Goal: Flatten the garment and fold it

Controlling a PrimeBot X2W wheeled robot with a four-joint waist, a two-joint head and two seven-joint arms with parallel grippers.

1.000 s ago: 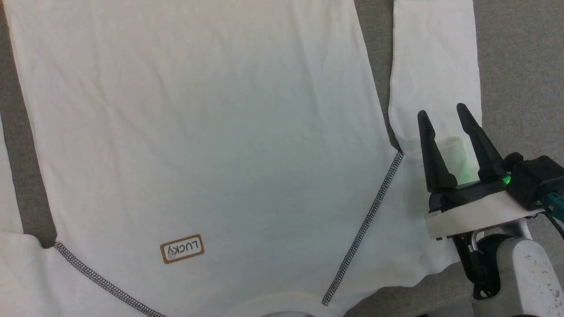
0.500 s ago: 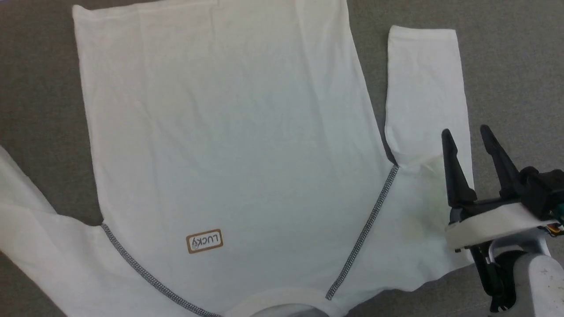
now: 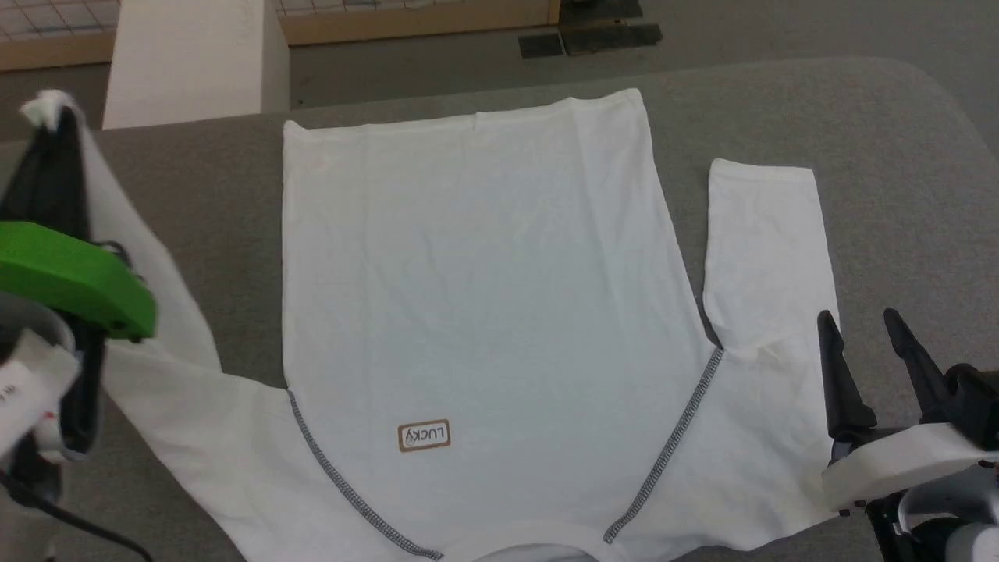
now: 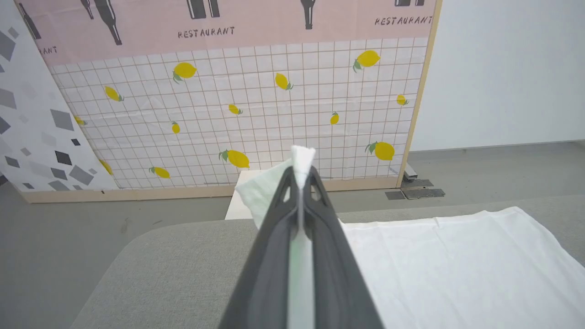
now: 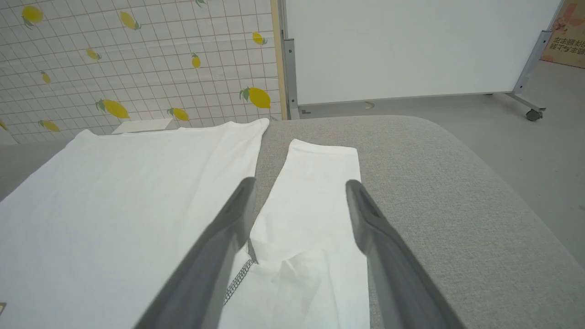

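Observation:
My right gripper will next take hold of the loose sleeve by its cuff corner (image 3: 803,178). It will then fold the sleeve in over the shirt's body (image 3: 487,281).
The garment (image 3: 484,297), a white long-sleeved shirt with a brown-bordered LUCKY patch (image 3: 424,435), lies flat on the grey table (image 3: 897,156) with its neck nearest me. My left gripper (image 3: 48,109) is raised at the far left, shut on the end of the left sleeve (image 3: 179,336), which stretches up from the shoulder. In the left wrist view the fingertips (image 4: 301,171) pinch a tuft of white cloth (image 4: 302,156). My right gripper (image 3: 857,314) hovers open over the right sleeve (image 3: 765,234). The right wrist view shows that sleeve (image 5: 315,214) lying flat between the spread fingers (image 5: 300,182).
A white box (image 3: 187,58) stands on the floor beyond the table's far edge. Behind it is a lemon-patterned partition (image 4: 256,105) and a white board on castors (image 5: 411,45). The table's corners are rounded, with bare grey surface right of the sleeve (image 5: 457,205).
The head camera has swung up and back, so most of the shirt shows, its neck cut off by the bottom edge. My left gripper has come into view, holding the left sleeve raised. The right gripper stays open.

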